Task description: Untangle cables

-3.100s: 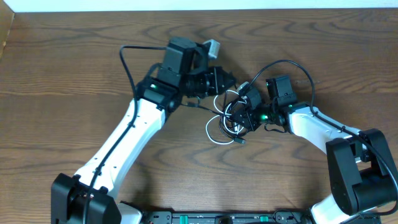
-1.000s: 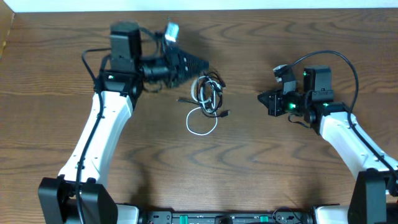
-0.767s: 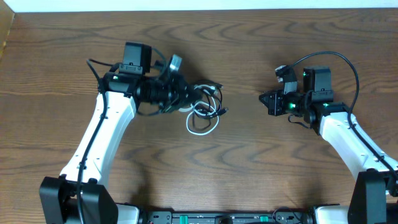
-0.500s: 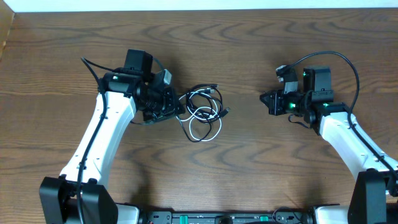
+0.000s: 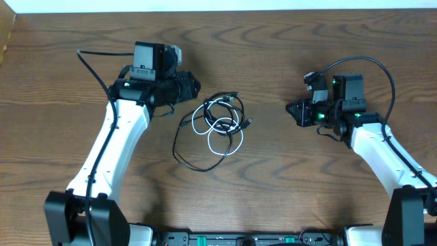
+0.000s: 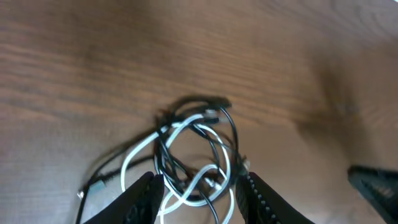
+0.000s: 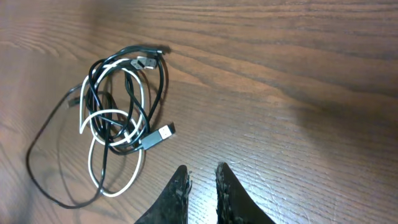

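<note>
My right gripper needs the rest free to untangle. My left gripper should next grab the black cord [image 5: 179, 143] at the bundle's nearest edge.
The cables lie tangled in the middle of the table: a black cord [image 5: 179, 143] whose long loop trails toward the lower left, and a white cord [image 5: 223, 142] coiled through it. My left gripper [image 5: 194, 85] hovers up-left of the bundle, apart from it. Its jaws are open in the left wrist view [image 6: 200, 188], with the white cord [image 6: 140, 149] and black cord [image 6: 231, 127] on the wood beyond them. My right gripper [image 5: 289, 109] waits to the right, open a narrow gap [image 7: 202, 180] with nothing in it. A plug end [image 7: 158, 134] points toward it.
Brown wooden table [image 5: 287, 191] all round the bundle. A pale wall strip runs along the table's far edge [image 5: 273, 5]. The arms' own thick black wires arch over each wrist [image 5: 362, 63].
My left gripper moved left and down, let go of the bundle and opened. The black cord has spread into a long loop at lower left. The right jaws closed slightly; that arm rose and moved right.
</note>
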Controlling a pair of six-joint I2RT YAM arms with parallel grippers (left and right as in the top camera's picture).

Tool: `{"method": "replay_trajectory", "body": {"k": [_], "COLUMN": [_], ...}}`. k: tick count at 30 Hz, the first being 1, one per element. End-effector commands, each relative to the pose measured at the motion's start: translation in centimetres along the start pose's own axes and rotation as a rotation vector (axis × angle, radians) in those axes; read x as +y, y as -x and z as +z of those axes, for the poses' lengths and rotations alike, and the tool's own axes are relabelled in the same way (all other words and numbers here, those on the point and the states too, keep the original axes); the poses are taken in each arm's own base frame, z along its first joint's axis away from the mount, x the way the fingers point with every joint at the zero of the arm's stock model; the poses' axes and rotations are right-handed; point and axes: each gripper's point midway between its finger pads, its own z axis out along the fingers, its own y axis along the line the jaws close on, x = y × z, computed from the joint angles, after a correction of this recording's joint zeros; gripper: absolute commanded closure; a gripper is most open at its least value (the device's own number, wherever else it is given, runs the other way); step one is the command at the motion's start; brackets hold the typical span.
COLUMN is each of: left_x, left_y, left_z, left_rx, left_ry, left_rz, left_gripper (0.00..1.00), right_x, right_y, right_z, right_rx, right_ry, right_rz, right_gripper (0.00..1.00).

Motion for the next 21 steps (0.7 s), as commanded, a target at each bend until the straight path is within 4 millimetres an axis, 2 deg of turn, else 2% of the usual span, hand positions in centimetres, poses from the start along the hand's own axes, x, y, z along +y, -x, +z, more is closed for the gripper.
{"method": "replay_trajectory", "body": {"k": [1,6,12,19,21], "left_x": [2.3,3.6,3.2,4.6,5.0], "left_y": [0.1,-2.2,-4.8,-5.8,-6.0], "left_z": [2.3,6.2,10.4,12.2,12.5], "left_rx": [0.018,0.124,0.202,0.200,0.201], "left_ry": [0.085,0.121,0.140,0.241,0.259], "left_rz": [-0.053,-0.136,-0.146,-0.167,-0.169], "left_gripper": [0.57,0.61,0.65,0.69,0.75], "right_x": [0.2,0.3,0.2,0.5,0.5], "right_y": [0.5,0.6,0.4,-0.1,-0.2], "right_z": [-0.3,-0.3,-0.3,-0.1,0.0], "right_rx": [-0.013,-0.016,-0.009,0.013,0.016], "right_ry": [0.001,0.002,0.001,0.003,-0.003], "right_rz": [-0.004,-0.006,-0.002,0.000,-0.008], "right_gripper": [0.88,0.87,0.84,0.78,0.77]}}
